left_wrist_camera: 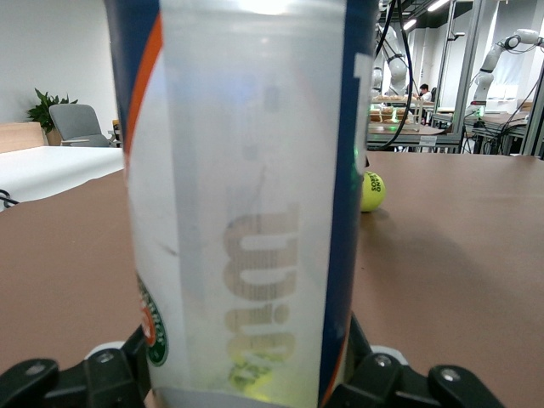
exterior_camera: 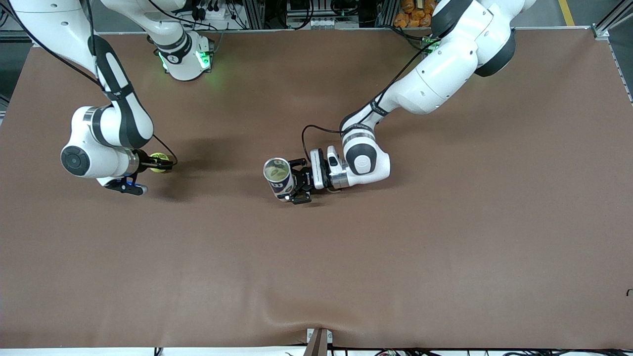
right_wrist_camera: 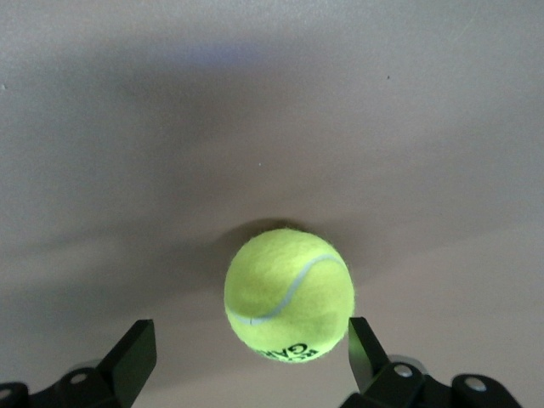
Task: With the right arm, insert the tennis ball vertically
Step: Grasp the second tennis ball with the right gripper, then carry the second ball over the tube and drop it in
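Note:
I should grab the tennis ball by its round felt body with my right gripper. Then it can go vertically into the clear can.
A yellow-green tennis ball lies on the brown table toward the right arm's end. My right gripper is low at the ball, open, with one finger on each side of it. In the right wrist view the ball sits between the fingers. My left gripper is shut on a clear tennis can that stands upright at the table's middle, its open mouth up. The can fills the left wrist view, with a yellow-green patch at its bottom. The ball also shows there.
The brown mat covers the whole table. The right arm's base with green lights stands at the back edge. A clamp sits at the front edge. The left arm's elbow is raised toward the back of the table, away from the can.

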{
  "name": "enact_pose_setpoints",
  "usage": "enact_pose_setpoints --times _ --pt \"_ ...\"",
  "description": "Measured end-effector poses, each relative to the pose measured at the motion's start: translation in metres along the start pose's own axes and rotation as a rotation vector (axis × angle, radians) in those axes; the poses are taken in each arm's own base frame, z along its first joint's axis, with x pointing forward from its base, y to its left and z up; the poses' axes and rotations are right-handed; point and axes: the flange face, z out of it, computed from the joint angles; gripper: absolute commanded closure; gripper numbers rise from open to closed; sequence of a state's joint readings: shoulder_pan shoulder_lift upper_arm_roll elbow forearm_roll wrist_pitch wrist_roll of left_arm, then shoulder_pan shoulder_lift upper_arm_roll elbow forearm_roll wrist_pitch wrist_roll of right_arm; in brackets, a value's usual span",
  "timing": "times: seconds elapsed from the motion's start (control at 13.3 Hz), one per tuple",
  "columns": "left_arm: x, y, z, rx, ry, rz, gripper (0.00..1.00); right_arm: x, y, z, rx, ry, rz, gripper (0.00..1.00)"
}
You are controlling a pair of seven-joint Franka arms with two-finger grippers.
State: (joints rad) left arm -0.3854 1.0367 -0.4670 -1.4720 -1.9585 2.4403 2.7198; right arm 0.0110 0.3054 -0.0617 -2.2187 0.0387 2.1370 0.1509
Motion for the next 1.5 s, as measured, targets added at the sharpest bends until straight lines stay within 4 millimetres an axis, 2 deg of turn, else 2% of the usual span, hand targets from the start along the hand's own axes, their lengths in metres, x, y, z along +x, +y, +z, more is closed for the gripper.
enact_pose_setpoints --times 0.23,0.45,0.53,0.68,0.75,0.83,1.05,1.2,1.35,1.5 --pt "0.000 0.000 0.000 0.000 0.000 -0.001 0.17 0.000 0.004 0.006 0.001 -0.006 0.006 0.00" --pt "-0.001 0.000 0.000 0.000 -0.001 -0.002 0.17 0.003 0.022 0.019 0.011 -0.021 0.001 0.00" --pt "-0.001 0.001 0.000 0.000 -0.002 -0.002 0.17 0.004 0.027 0.023 0.014 -0.025 0.001 0.03" --pt "-0.001 0.001 0.000 0.001 -0.002 -0.003 0.17 0.006 0.030 0.031 0.015 -0.032 -0.002 0.38" --pt "-0.001 0.001 0.000 0.001 -0.002 -0.003 0.17 0.007 0.030 0.033 0.014 -0.036 -0.002 0.51" --pt "-0.001 0.001 0.000 0.001 -0.002 -0.003 0.17 0.007 0.029 0.035 0.014 -0.038 -0.002 0.57" --pt "-0.002 0.001 0.000 0.001 -0.003 -0.002 0.17 0.012 0.027 0.024 0.018 -0.008 -0.006 0.58" --pt "-0.002 0.001 0.000 0.002 -0.003 -0.003 0.17 0.022 0.013 -0.016 0.033 0.026 -0.025 0.58" --pt "-0.002 0.001 0.000 0.002 -0.003 -0.003 0.18 0.031 -0.018 -0.085 0.120 0.034 -0.035 0.58" --pt "-0.002 0.001 0.000 0.002 -0.003 -0.003 0.18 0.030 -0.058 -0.150 0.206 0.080 -0.047 0.58"
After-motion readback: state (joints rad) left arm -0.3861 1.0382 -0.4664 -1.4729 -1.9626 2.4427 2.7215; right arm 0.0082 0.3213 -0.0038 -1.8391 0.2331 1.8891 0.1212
